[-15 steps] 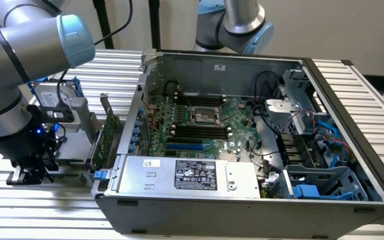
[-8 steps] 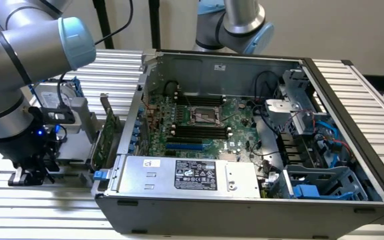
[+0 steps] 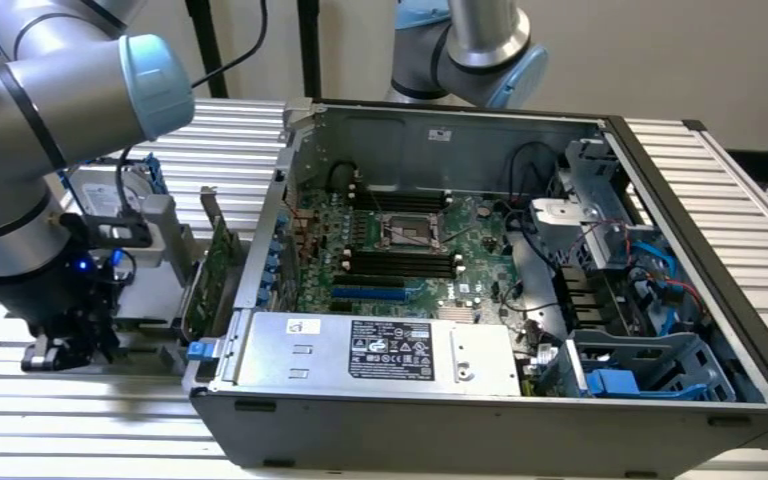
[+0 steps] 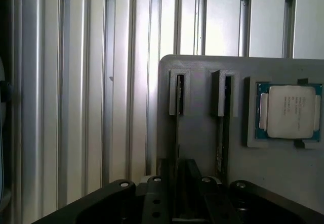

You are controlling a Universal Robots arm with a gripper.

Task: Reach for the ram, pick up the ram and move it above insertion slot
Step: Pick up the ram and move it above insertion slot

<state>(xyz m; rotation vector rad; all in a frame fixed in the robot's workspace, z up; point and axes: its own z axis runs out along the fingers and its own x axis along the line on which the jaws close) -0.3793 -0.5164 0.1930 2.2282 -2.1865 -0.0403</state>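
The ram has to go above the insertion slot, so my gripper next needs to grab it by the middle of its long edge point(image 4: 175, 169).
The ram point(image 4: 179, 95) is a thin stick seen edge-on, standing in a groove of a grey holder plate point(image 4: 200, 143). A second stick point(image 4: 223, 113) stands in the neighbouring groove. My gripper point(image 4: 181, 169) is low over the first stick, open, with a jaw on either side of its near end and a narrow gap left. In the exterior view my gripper point(image 3: 71, 345) hangs down at the holder point(image 3: 144, 325), to the left of the open computer case. The black insertion slots point(image 3: 398, 262) lie on the motherboard inside the case.
A processor chip point(image 4: 289, 112) sits in a pocket of the holder beside the sticks. A green expansion card point(image 3: 217, 270) stands upright between my gripper and the case wall point(image 3: 271, 250). A silver drive point(image 3: 111, 195) lies behind my arm. A second arm point(image 3: 471, 50) stands behind the case.
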